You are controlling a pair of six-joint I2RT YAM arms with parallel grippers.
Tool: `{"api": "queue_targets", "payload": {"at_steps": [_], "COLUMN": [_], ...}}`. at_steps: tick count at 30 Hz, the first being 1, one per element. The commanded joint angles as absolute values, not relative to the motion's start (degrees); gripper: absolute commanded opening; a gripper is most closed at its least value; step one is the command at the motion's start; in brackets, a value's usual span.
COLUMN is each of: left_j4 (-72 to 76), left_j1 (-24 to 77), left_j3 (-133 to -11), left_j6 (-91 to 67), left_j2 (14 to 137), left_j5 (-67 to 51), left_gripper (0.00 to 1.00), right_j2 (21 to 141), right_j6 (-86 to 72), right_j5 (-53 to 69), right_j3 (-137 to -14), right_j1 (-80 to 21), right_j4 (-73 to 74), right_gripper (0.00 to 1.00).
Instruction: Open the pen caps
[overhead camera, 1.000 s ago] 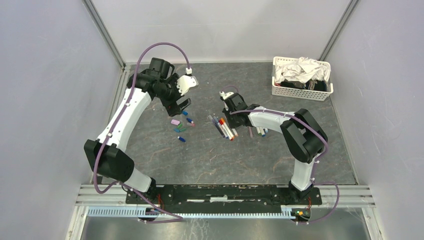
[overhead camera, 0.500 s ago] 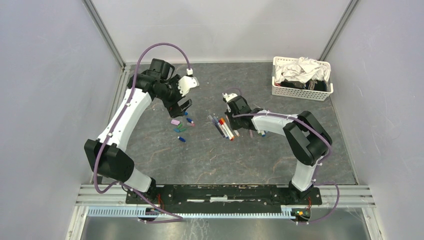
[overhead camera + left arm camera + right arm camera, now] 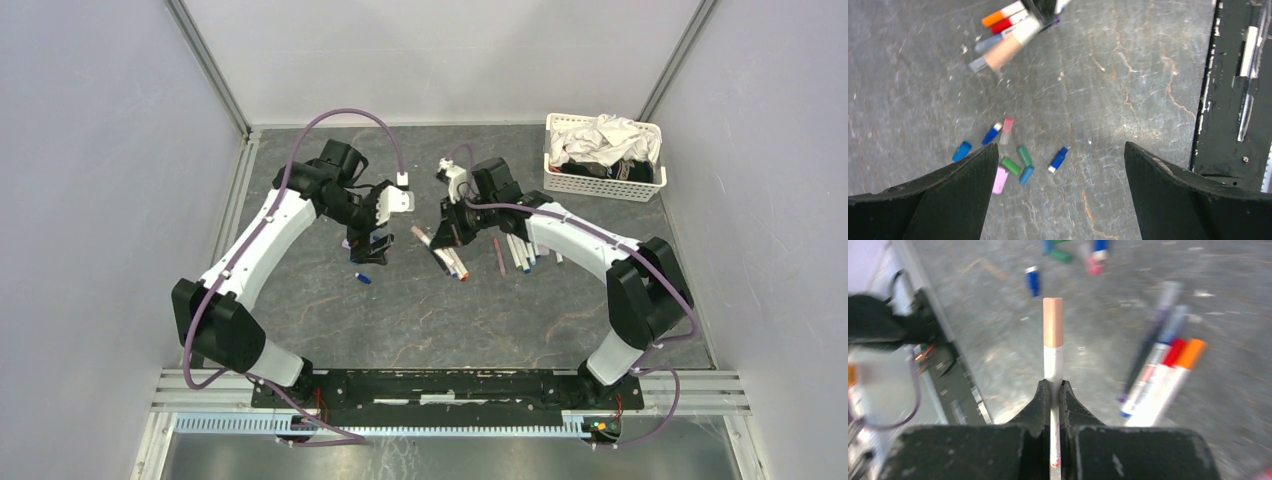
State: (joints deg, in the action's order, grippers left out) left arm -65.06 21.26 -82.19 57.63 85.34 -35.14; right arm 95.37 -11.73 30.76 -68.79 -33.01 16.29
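Note:
The pen needs to be pulled open, so my left gripper will grab the peach cap next. My right gripper will hold the white body of the pen meanwhile.
My right gripper (image 3: 1053, 385) is shut on a white pen (image 3: 1053, 362) with a peach cap (image 3: 1052, 322) and holds it above the table. In the top view this gripper (image 3: 446, 230) is over the pile of capped pens (image 3: 452, 264), with the held pen's cap (image 3: 419, 234) pointing left. My left gripper (image 3: 1058, 195) is open and empty, above several loose pen caps (image 3: 1018, 162) in blue, green, pink and lilac. In the top view it (image 3: 374, 248) hangs left of the held pen. A lone blue cap (image 3: 362, 278) lies nearer the front.
Several white pens (image 3: 520, 250) lie right of the right gripper. A white mesh basket (image 3: 604, 185) of cloth stands at the back right. The black base rail (image 3: 1233, 85) runs along the near edge.
My right gripper has lifted the peach-capped pen off the pile and turned it leftward. My left gripper has moved right and forward, over the loose caps, closer to the pen.

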Motion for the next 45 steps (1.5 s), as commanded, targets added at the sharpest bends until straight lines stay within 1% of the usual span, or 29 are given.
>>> {"api": "queue_targets", "payload": {"at_steps": [1,4,6,7,8,9,10,12,15,19,22,25,27,28,29,30,32,33,35,36,38,41,45], "left_j4": [-67.44,-69.03,-71.39,-72.70,-74.36,-75.15,-76.28,-77.41,-78.13,-76.51,-74.28,-72.79,-72.43,-72.40,-72.35,-72.41,-72.41,-72.33,-72.28,-72.33,-72.33,-72.61,-72.89], "left_j1": [23.40,24.19,24.68,25.02,25.51,25.83,26.18,26.67,27.21,27.51,27.60,27.60,27.68,27.73,27.81,27.86,27.86,27.94,27.94,27.95,27.91,27.82,26.04], "left_j3": [-81.46,-81.43,-81.58,-81.64,-81.50,-81.41,-81.19,-80.63,-79.85,-78.82,-78.02,-77.54,-77.67,-77.88,-78.21,-78.53,-79.24,-79.36,-79.55,-79.52,-79.38,-79.20,-79.21], "left_j6": [65.61,68.92,71.33,72.42,73.59,74.34,74.94,75.65,76.07,75.27,74.48,74.07,74.05,74.01,74.00,74.00,73.78,73.73,73.79,73.85,74.17,75.34,78.24], "left_j2": [84.95,85.29,85.38,85.49,85.58,85.67,85.69,85.77,85.87,85.50,85.18,85.13,85.16,85.29,85.40,85.43,85.52,85.50,85.43,85.43,85.43,85.43,86.13], "left_j5": [-39.13,-39.48,-40.20,-40.48,-40.72,-40.81,-40.70,-40.29,-39.25,-38.46,-37.63,-37.13,-36.93,-36.79,-36.51,-36.29,-35.97,-35.81,-35.10,-34.64,-33.48,-30.54,-23.83], "left_gripper": [1.00,1.00,0.95,0.92,0.86,0.84,0.78,0.69,0.65,0.65,0.59,0.46,0.33,0.25,0.15,0.05,0.02,0.02,0.02,0.02,0.02,0.02,0.02], "right_j2": [95.16,96.33,97.22,97.65,97.94,98.14,98.49,99.13,100.14,100.71,100.94,100.94,100.88,100.89,101.02,101.35,102.43,102.92,103.93,104.21,104.29,103.47,99.81], "right_j6": [-11.56,-11.68,-12.15,-12.65,-13.38,-13.95,-14.86,-16.19,-17.40,-19.39,-19.78,-19.99,-20.66,-21.10,-21.86,-22.22,-22.25,-22.17,-21.99,-21.82,-21.17,-18.06,-13.97], "right_j5": [49.88,54.24,55.29,55.45,55.67,55.80,56.03,56.20,56.90,57.91,58.27,58.69,58.78,58.72,58.60,58.77,58.95,59.25,59.59,59.58,59.67,59.14,57.23], "right_j3": [-70.20,-71.26,-72.11,-72.31,-72.33,-72.33,-72.43,-72.77,-74.06,-74.64,-74.76,-74.35,-73.80,-73.54,-73.05,-72.88,-73.13,-73.34,-73.75,-73.70,-73.45,-72.29,-67.49], "right_j1": [-36.94,-39.08,-39.73,-39.84,-39.95,-40.03,-40.06,-40.07,-40.01,-40.09,-40.08,-40.07,-40.05,-40.09,-40.16,-40.41,-41.12,-41.43,-41.95,-42.05,-42.08,-41.79,-40.29], "right_j4": [17.29,17.31,17.29,16.94,16.27,15.65,14.84,13.59,12.80,10.76,10.52,10.35,9.64,9.06,8.35,7.95,7.96,8.08,8.44,8.51,8.92,12.25,15.76], "right_gripper": [0.00,0.00,0.00,0.00,0.00,0.00,0.00,0.00,0.00,0.00,0.00,0.00,0.01,0.09,0.19,0.25,0.32,0.35,0.36,0.34,0.26,0.01,0.00]}}
